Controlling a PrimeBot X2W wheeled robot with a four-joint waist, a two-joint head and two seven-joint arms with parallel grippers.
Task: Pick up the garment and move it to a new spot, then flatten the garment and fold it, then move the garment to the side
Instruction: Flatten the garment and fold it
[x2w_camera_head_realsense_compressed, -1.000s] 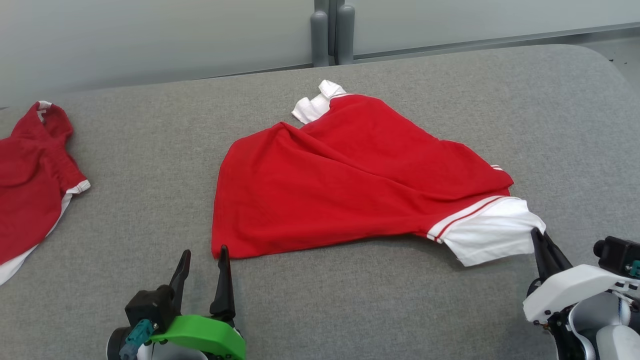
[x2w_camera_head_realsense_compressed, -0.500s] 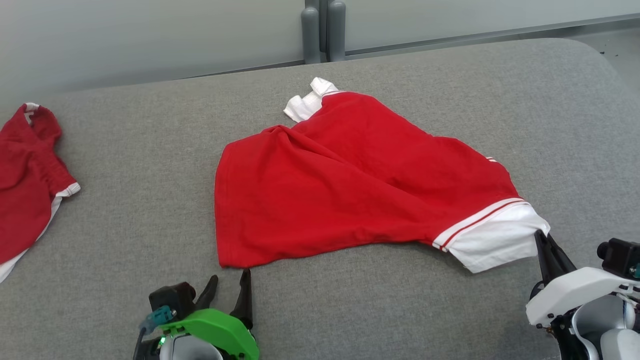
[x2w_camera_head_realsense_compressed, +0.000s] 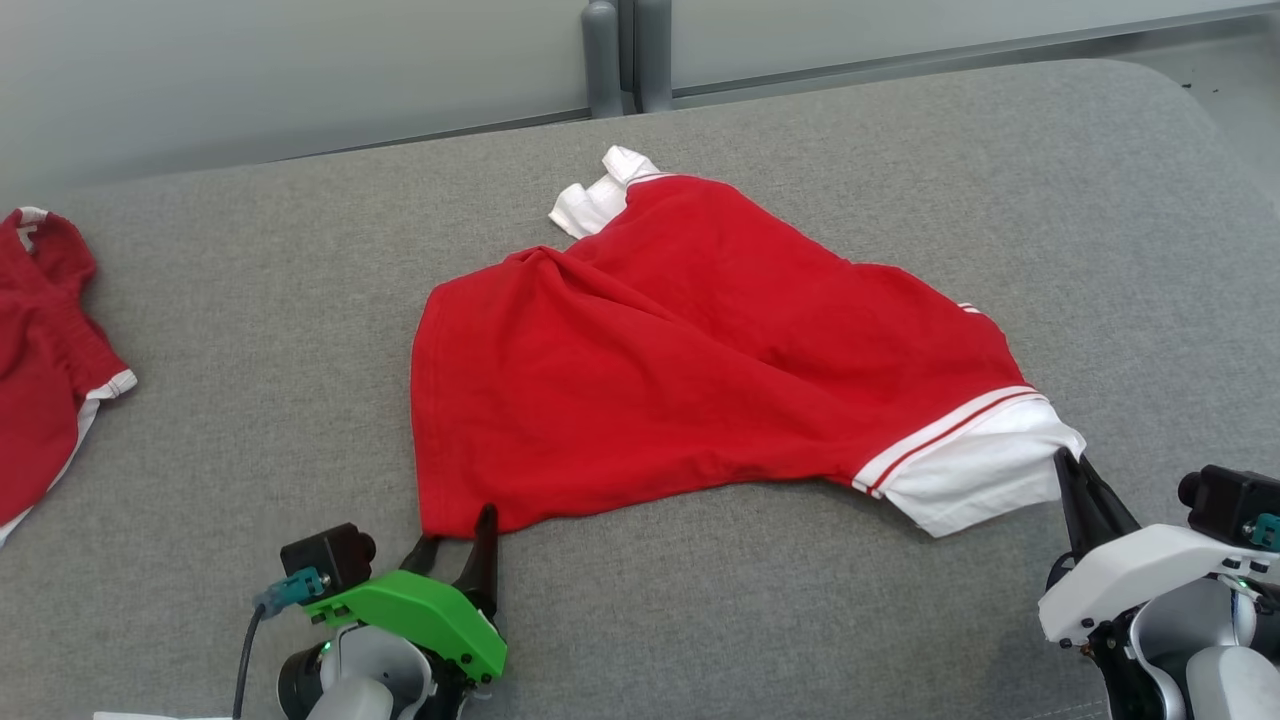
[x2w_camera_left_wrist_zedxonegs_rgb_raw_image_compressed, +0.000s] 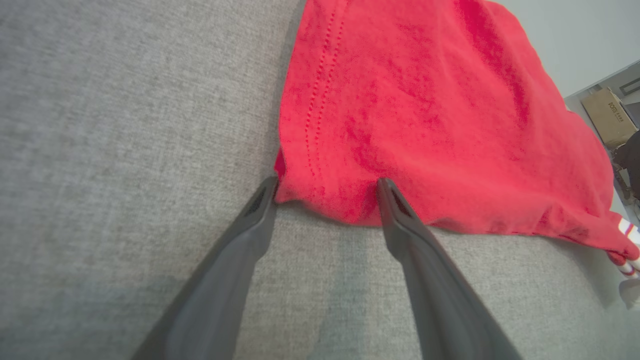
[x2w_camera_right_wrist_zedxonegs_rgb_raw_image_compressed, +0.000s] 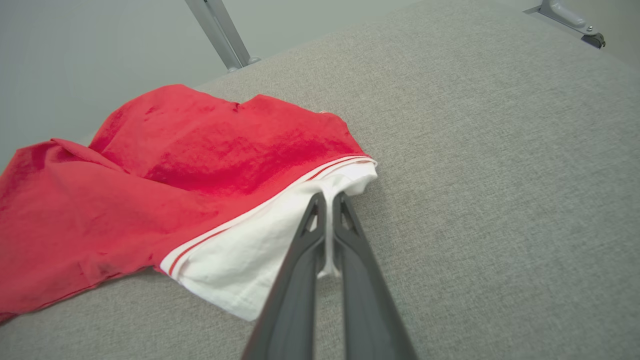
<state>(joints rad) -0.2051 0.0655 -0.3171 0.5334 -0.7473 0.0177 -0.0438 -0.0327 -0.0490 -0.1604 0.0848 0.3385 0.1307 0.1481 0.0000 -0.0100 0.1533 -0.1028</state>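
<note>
The robot's left gripper will next grab the red garment by its puckered hem corner (x2w_camera_head_realsense_compressed: 446, 523), which bunches up while the garment's broad body (x2w_camera_head_realsense_compressed: 672, 372) lies slack.
The red garment (x2w_camera_head_realsense_compressed: 700, 360) lies rumpled in the middle of the grey padded table (x2w_camera_head_realsense_compressed: 250, 300), a white collar piece at its far end. Its white sleeve (x2w_camera_head_realsense_compressed: 975, 470) points to the near right. My right gripper (x2w_camera_head_realsense_compressed: 1068, 465) is shut on that sleeve's edge; in the right wrist view the closed gripper (x2w_camera_right_wrist_zedxonegs_rgb_raw_image_compressed: 328, 197) pinches white cloth of the garment (x2w_camera_right_wrist_zedxonegs_rgb_raw_image_compressed: 200, 150). My left gripper (x2w_camera_head_realsense_compressed: 455, 530) is open and low at the near-left hem corner. In the left wrist view the left gripper (x2w_camera_left_wrist_zedxonegs_rgb_raw_image_compressed: 326, 187) straddles the corner of the garment (x2w_camera_left_wrist_zedxonegs_rgb_raw_image_compressed: 425, 110), one tip on each side.
A second red garment (x2w_camera_head_realsense_compressed: 45, 380) with white trim lies at the table's left edge. Two grey posts (x2w_camera_head_realsense_compressed: 625, 50) stand behind the far edge. The table rounds off at the far right. A cardboard box (x2w_camera_left_wrist_zedxonegs_rgb_raw_image_compressed: 607, 115) stands beyond the table.
The head camera has shifted, sliding the whole picture left and up. My left gripper has dropped lower and moved right along the hem, onto the corner. The right gripper keeps its hold.
</note>
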